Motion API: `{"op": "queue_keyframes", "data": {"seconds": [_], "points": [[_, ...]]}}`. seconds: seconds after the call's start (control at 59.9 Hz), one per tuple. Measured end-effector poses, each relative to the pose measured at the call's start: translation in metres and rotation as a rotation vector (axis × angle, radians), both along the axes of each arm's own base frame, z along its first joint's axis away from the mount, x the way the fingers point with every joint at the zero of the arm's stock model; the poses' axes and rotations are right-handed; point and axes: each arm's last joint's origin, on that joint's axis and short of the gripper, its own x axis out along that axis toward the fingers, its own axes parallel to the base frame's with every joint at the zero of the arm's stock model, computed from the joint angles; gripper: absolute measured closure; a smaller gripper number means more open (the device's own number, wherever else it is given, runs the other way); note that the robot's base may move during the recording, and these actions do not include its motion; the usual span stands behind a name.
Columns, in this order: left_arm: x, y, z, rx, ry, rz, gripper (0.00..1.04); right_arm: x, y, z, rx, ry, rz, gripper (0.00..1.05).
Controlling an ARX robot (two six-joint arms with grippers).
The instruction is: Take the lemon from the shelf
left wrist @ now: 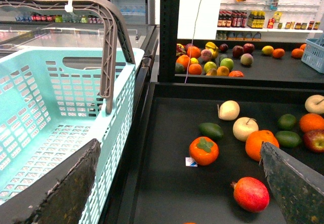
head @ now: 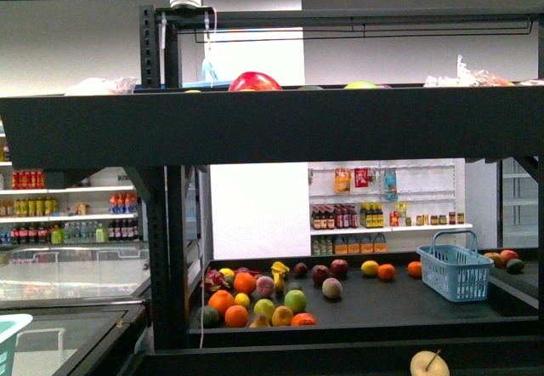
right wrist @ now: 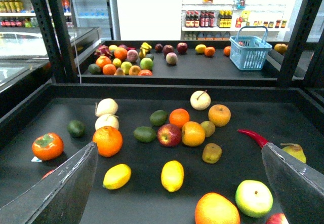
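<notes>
My left gripper grabs the teal basket by its grey handle (left wrist: pixel 109 44) next, to bring the basket near for the lemon.
In the right wrist view, two small bright-yellow lemons lie on the dark floor of the black metal shelf's tray (right wrist: pixel 177 89). One lemon (right wrist: pixel 172 175) is near the middle and the other lemon (right wrist: pixel 116 176) is beside it. My right gripper (right wrist: pixel 178 147) is open and empty above the tray, with both lemons between its fingers and apart from them. My left gripper (left wrist: pixel 180 144) is open and empty over the same tray (left wrist: pixel 167 183), near a persimmon (left wrist: pixel 203 150); no lemon shows there. The front view shows the shelf's posts (head: pixel 170 248) and no gripper.
A teal basket (left wrist: pixel 50 107) stands beside the tray by the left gripper. Around the lemons lie an orange (right wrist: pixel 107 141), a red apple (right wrist: pixel 169 135), a green apple (right wrist: pixel 253 197), a large orange-yellow fruit (right wrist: pixel 216 210) and a red chili (right wrist: pixel 252 137). A blue basket (right wrist: pixel 249 51) sits on the far tray.
</notes>
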Motion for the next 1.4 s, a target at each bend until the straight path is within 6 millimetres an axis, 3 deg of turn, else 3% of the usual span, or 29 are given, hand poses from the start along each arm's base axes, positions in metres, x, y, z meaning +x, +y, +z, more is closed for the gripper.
{"op": "queue_keyframes", "data": {"seconds": [0.184, 0.3, 0.434, 0.484, 0.567, 0.668, 0.901, 0.918, 1.051, 1.402], "points": [[0.0, 0.0, -0.001, -0.013, 0.01, 0.002, 0.08, 0.0, 0.0, 0.0, 0.0, 0.0, 0.0, 0.07], [0.009, 0.004, 0.002, -0.252, 0.213, 0.009, 0.08, 0.0, 0.0, 0.0, 0.0, 0.0, 0.0, 0.07], [0.039, 0.026, 0.063, -0.522, 0.156, -0.006, 0.08, 0.0, 0.0, 0.0, 0.0, 0.0, 0.0, 0.07], [0.058, 0.05, 0.09, -0.705, 0.155, 0.011, 0.08, 0.0, 0.0, 0.0, 0.0, 0.0, 0.0, 0.07], [0.086, 0.085, 0.104, -0.919, 0.139, 0.056, 0.08, 0.0, 0.0, 0.0, 0.0, 0.0, 0.0, 0.07], [0.114, 0.116, 0.102, -1.079, 0.142, 0.105, 0.08, 0.0, 0.0, 0.0, 0.0, 0.0, 0.0, 0.07], [0.162, 0.147, 0.092, -1.275, 0.122, 0.118, 0.08, 0.0, 0.0, 0.0, 0.0, 0.0, 0.0, 0.07], [0.212, 0.169, 0.088, -1.382, 0.026, 0.075, 0.08, 0.0, 0.0, 0.0, 0.0, 0.0, 0.0, 0.07], [0.227, 0.174, 0.087, -1.393, 0.011, 0.081, 0.08, 0.0, 0.0, 0.0, 0.0, 0.0, 0.0, 0.07], [0.235, 0.178, 0.083, -1.406, 0.034, 0.13, 0.67, 0.0, 0.0, 0.0, 0.0, 0.0, 0.0, 0.07]]}}
